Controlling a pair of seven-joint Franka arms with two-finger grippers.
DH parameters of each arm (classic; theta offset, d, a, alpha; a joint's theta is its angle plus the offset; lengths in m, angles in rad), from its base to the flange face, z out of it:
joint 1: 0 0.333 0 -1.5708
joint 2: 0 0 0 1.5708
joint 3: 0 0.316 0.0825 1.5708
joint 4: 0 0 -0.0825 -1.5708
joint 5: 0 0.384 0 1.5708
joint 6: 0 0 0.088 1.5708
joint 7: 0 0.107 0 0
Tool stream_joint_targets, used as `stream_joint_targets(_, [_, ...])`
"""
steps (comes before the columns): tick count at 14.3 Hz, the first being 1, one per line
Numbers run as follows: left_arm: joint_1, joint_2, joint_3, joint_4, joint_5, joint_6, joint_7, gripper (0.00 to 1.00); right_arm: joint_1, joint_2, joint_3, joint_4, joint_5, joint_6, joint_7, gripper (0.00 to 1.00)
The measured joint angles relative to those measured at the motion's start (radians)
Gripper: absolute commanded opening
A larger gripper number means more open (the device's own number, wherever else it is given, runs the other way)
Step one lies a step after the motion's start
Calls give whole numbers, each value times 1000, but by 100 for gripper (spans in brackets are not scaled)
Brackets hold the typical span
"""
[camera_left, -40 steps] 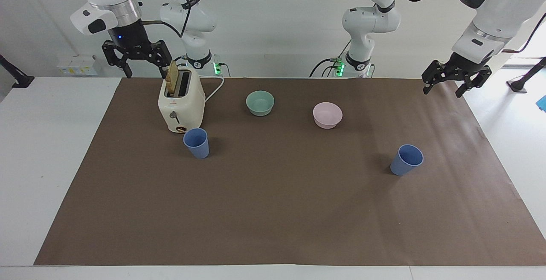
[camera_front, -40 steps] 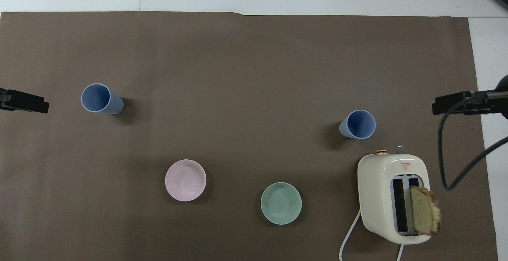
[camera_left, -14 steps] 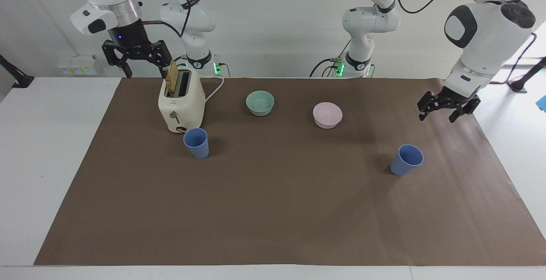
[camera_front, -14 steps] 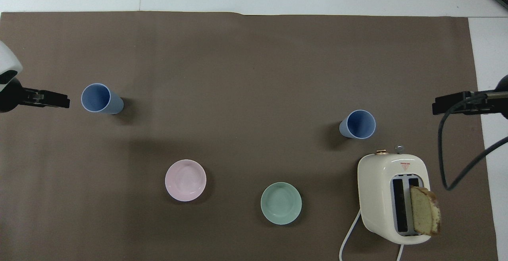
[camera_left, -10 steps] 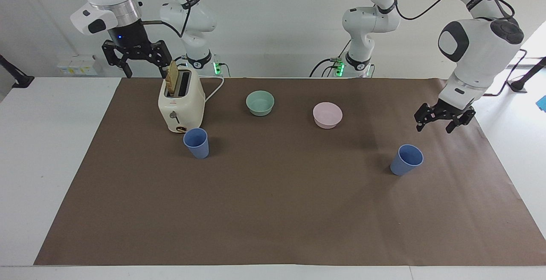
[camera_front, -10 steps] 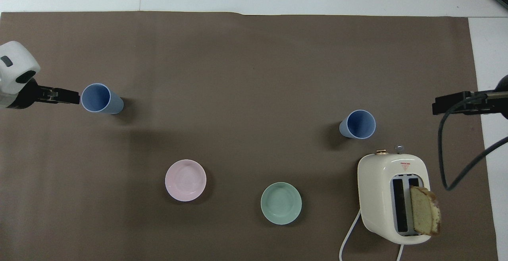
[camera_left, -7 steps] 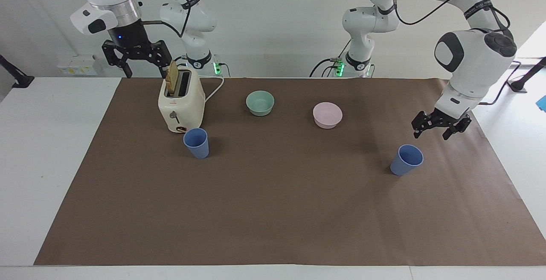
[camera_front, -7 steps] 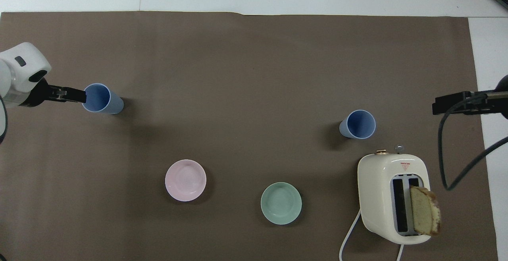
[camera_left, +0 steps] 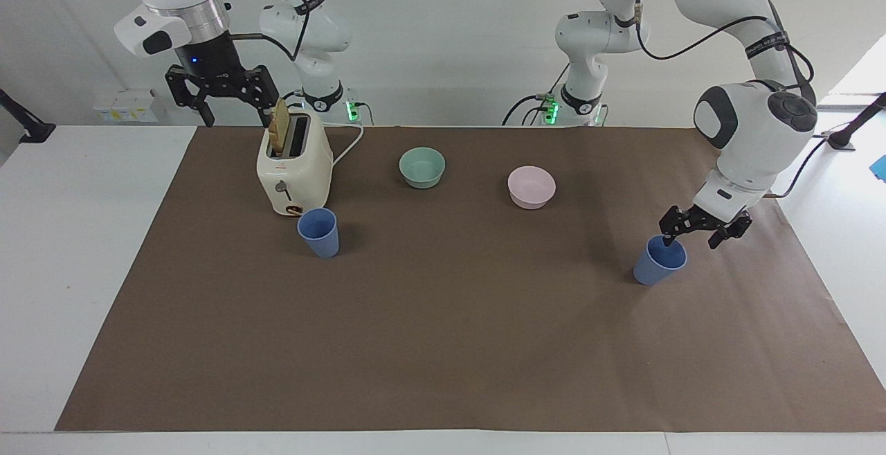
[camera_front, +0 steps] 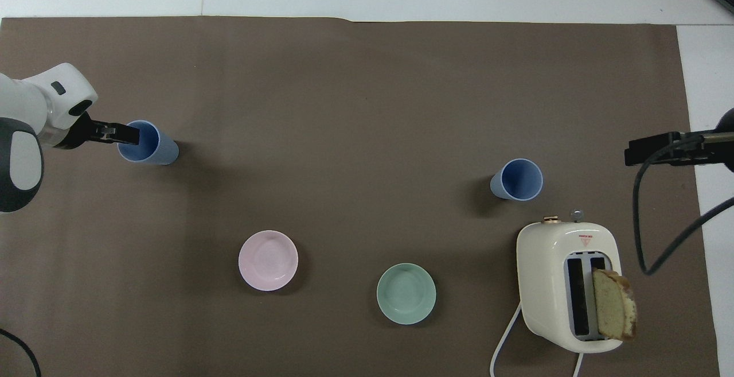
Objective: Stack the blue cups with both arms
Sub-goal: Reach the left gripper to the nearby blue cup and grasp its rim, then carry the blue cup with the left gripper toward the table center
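Note:
I need to stack this blue cup with the other blue cup [camera_front: 519,181], so my left gripper should next grab this blue cup by its rim [camera_front: 120,150].
One blue cup [camera_left: 656,264] [camera_front: 150,143] stands upright on the brown mat toward the left arm's end of the table. My left gripper [camera_left: 691,239] [camera_front: 129,134] is open and low at this cup's rim. One fingertip sits right at the rim's edge and the other is outside the cup; whether they touch it I cannot tell. The second blue cup [camera_left: 320,232] [camera_front: 518,179] stands upright just farther from the robots than the toaster. My right gripper [camera_left: 237,117] [camera_front: 637,154] waits open and empty, up in the air beside the toaster's top.
A cream toaster [camera_left: 293,167] [camera_front: 565,285] holds a bread slice [camera_left: 279,125] in one slot, its white cable [camera_front: 504,342] trailing toward the robots. A green bowl [camera_left: 422,166] [camera_front: 406,294] and a pink bowl [camera_left: 531,186] [camera_front: 268,260] sit between the cups, nearer the robots.
My left arm has swung in from the table's end and come down, bringing its open gripper to the blue cup's rim. The right arm, both cups and the bowls have not moved.

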Motion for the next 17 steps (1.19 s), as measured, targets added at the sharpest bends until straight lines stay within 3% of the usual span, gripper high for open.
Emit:
stream_joint_targets(7, [1, 31, 2, -35, -8, 87, 0, 81, 0, 0, 0, 0, 0, 0, 0, 100])
stream_joint_targets(10, [1, 50, -1, -39, -9, 127, 0, 56, 0, 0, 0, 0, 0, 0, 0, 100])
stream_joint_targets(14, [1, 54, -1, -53, -9, 128, 0, 0, 0, 0, 0, 0, 0, 0, 0, 100])
stream_joint_targets(17, [1, 54, -2, -52, -10, 118, 0, 0, 0, 0, 0, 0, 0, 1, 0, 100])
